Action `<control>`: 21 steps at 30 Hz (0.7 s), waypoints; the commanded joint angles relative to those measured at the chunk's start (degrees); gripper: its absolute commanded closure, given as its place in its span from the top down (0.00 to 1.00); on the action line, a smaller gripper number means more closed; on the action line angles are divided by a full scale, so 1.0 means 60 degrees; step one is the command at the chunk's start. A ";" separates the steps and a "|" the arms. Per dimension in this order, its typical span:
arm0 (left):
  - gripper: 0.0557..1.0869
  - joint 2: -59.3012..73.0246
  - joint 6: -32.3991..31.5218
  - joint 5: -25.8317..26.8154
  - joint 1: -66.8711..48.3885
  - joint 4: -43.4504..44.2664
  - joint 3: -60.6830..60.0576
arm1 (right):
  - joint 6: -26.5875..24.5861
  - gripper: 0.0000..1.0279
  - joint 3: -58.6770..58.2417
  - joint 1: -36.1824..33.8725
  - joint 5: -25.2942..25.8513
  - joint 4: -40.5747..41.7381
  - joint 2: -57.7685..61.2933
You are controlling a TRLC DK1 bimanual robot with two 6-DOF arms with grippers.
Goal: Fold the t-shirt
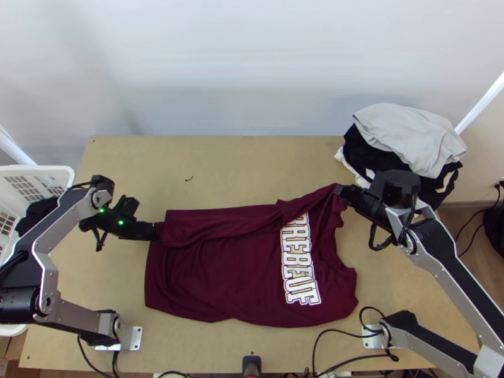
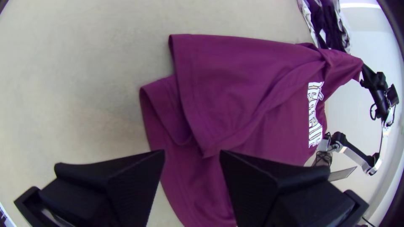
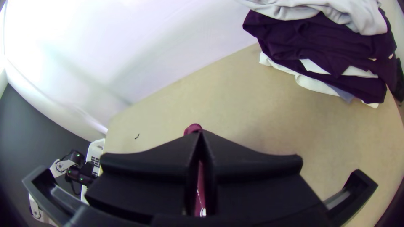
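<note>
I need my left gripper to pick up the t-shirt's folded-over flap by the hem corner (image 1: 166, 244) next, so that it can stretch the t-shirt (image 1: 246, 271) open for folding.
The maroon t-shirt (image 1: 246, 271) lies across the table, its white lettering at the right and its far side folded over toward the near side. My right gripper (image 1: 340, 191) is shut on the shirt's far right part, which it holds raised. In the right wrist view, maroon cloth (image 3: 193, 128) pokes out beyond the pressed-together tips of the right gripper (image 3: 201, 133). At the shirt's left end is my left gripper (image 1: 155, 232). In the left wrist view the left gripper (image 2: 192, 153) stands open above the hem, the shirt (image 2: 235, 84) showing between and beyond its fingers.
A pile of clothes (image 1: 409, 138), grey on top of black and white, sits at the table's far right corner. A white basket (image 1: 53, 173) with dark cloth stands off the left edge. A small dark scrap (image 1: 189, 179) lies on the wooden table (image 1: 252, 160).
</note>
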 commanded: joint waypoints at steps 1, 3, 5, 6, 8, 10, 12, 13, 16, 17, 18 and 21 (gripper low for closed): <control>0.64 0.0266 -0.0201 0.0129 -0.0249 0.0143 0.0138 | 0.0025 0.03 0.0137 0.0055 0.0081 0.0041 -0.0013; 0.64 0.0339 -0.0377 0.0129 -0.0366 0.0319 0.0138 | 0.0025 0.03 0.0152 0.0055 0.0096 0.0041 -0.0013; 0.64 0.0456 -0.0465 0.0129 -0.0483 0.0377 0.0182 | 0.0025 0.03 0.0152 0.0055 0.0096 0.0041 -0.0013; 0.64 0.0500 -0.0494 0.0129 -0.0527 0.0392 0.0182 | 0.0025 0.03 0.0152 0.0055 0.0096 0.0026 -0.0027; 0.64 0.0544 -0.0509 0.0129 -0.0600 0.0407 0.0182 | 0.0025 0.03 0.0152 0.0040 0.0096 0.0026 -0.0056; 0.64 0.0603 -0.0553 0.0129 -0.0630 0.0480 0.0182 | 0.0010 0.03 0.0137 0.0011 0.0096 0.0012 -0.0071; 0.64 0.0632 -0.0582 0.0129 -0.0644 0.0524 0.0182 | 0.0010 0.03 0.0108 -0.0004 0.0096 0.0012 -0.0086; 0.61 0.0647 -0.0611 0.0129 -0.0674 0.0538 0.0167 | 0.0010 0.03 0.0093 -0.0018 0.0096 0.0012 -0.0100; 0.59 0.0647 -0.0655 0.0246 -0.0732 0.0612 0.0079 | 0.0025 0.03 0.0049 -0.0018 0.0096 0.0012 -0.0115; 0.59 0.0647 -0.0655 0.0246 -0.0762 0.0641 0.0036 | 0.0025 0.03 0.0049 -0.0018 0.0096 0.0012 -0.0130; 0.58 0.0632 -0.0670 0.0261 -0.0776 0.0670 0.0006 | 0.0025 0.03 0.0049 -0.0018 0.0096 0.0012 -0.0130; 0.49 0.0588 -0.0699 0.0261 -0.0879 0.0787 -0.0140 | 0.0025 0.03 0.0049 -0.0018 0.0110 0.0012 -0.0144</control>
